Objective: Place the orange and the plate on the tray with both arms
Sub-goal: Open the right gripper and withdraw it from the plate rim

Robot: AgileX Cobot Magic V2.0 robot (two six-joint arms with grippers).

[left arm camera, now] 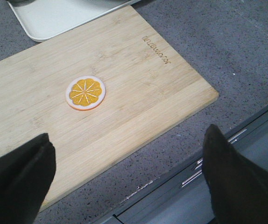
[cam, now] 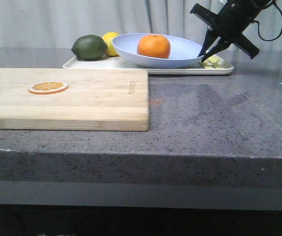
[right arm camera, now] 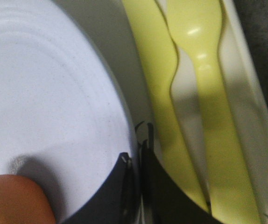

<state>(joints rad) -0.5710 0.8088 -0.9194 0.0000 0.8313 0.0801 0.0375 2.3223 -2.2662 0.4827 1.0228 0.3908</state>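
Note:
The plate (cam: 180, 49) is resting on the cream tray, so my right gripper is ready to let go of it and should open.
The orange (cam: 153, 46) lies in the lavender-blue plate (cam: 180, 49), which sits on the cream tray (cam: 180, 71) at the back of the counter. My right gripper (cam: 207, 53) is shut on the plate's right rim. In the right wrist view its jaws (right arm camera: 135, 156) pinch the rim, with the plate (right arm camera: 45, 93) and a bit of the orange (right arm camera: 12, 200) to one side. My left gripper (left arm camera: 127, 135) is open and empty above the near edge of the counter. It does not show in the front view.
A dark green avocado (cam: 89, 47) and a yellow lemon (cam: 110, 42) sit on the tray's left end. Yellow plastic utensils (right arm camera: 194, 70) lie on its right end beside the plate. A wooden cutting board (cam: 82, 98) with an orange slice (cam: 48, 87) lies at front left.

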